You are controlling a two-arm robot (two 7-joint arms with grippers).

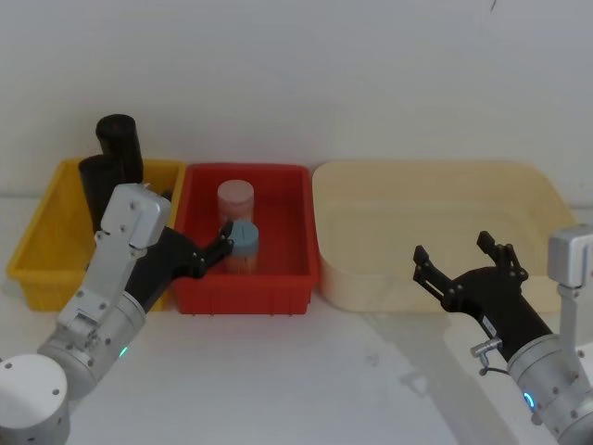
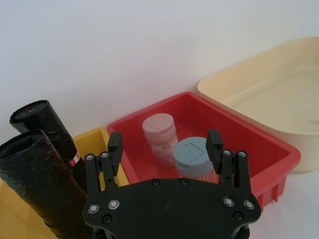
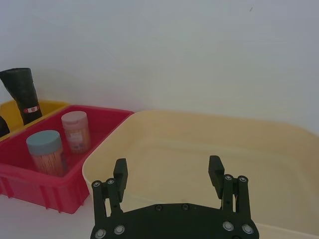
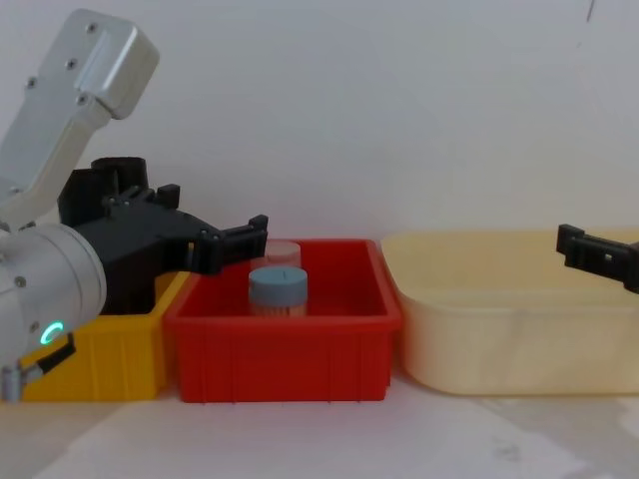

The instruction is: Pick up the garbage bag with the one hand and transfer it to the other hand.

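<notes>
The sides of the yellow bin are around the lower end of the garbage bag. My left gripper should next grab the garbage bag by its upper part point(image 4: 82, 198), above the rim of the yellow bin, to pick it up.
The garbage bag point(image 1: 96, 188), a plain black roll, stands upright in the yellow bin point(image 1: 39, 248); the left wrist view has it close by point(image 2: 37, 186). Behind it stands a second black roll point(image 1: 119, 143) with a red-and-white label point(image 2: 75, 159). My left gripper point(image 1: 220, 241), on the green-lit arm, is open with nothing between its fingers. It hovers to the right of the rolls, over the left part of the red bin point(image 2: 164, 144). My right gripper point(image 1: 454, 250), on the blue-lit arm, is open and empty at the front edge of the cream tub point(image 3: 167, 169).
The red bin point(image 1: 246, 281) in the middle holds a pink-lidded jar point(image 1: 235, 197) and a blue-lidded jar point(image 1: 245, 238). A large cream tub point(image 1: 426, 168) stands at the right. All three containers sit in a row against the white wall, with bare table in front.
</notes>
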